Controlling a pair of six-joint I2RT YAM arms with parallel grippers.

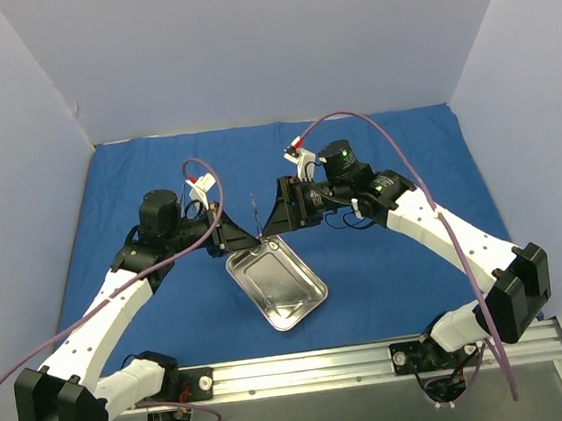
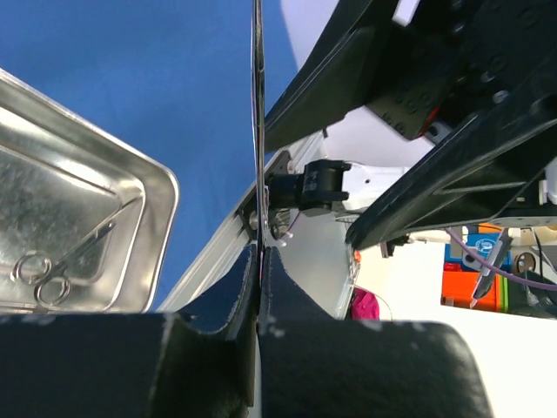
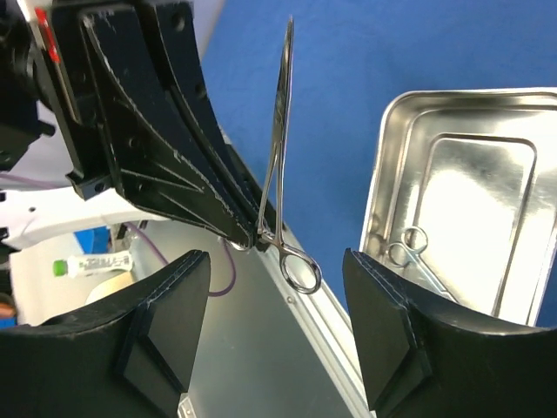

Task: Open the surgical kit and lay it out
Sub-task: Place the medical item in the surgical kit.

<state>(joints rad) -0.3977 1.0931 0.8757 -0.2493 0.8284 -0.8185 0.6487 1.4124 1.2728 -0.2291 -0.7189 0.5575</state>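
My right gripper grabs the instrument by its ring end [image 2: 263, 221] next, leaving the instrument's body [image 2: 258, 104] free for my left gripper to retake and lay it out.
The blue cloth wrap [image 1: 376, 160] lies spread flat over the table. The steel tray [image 1: 314, 289] sits on it at centre front. My left gripper [image 1: 249, 240] is shut on one thin scissor-like instrument [image 1: 255, 213] and holds it upright above the tray's far corner. In the left wrist view the jaws [image 2: 259, 261] pinch it near its handle end and its shaft [image 2: 258, 104] runs straight up. My right gripper [image 1: 269, 230] is open, its fingers [image 3: 187, 287] either side of the instrument's ring [image 3: 301, 268] without touching it. Another instrument [image 3: 413, 252] lies in the tray [image 3: 383, 174].
The two grippers meet tip to tip over the tray's far corner. White walls close in the back and both sides. A metal rail [image 1: 377, 361] with the arm bases runs along the near edge. Purple cables loop over both arms.
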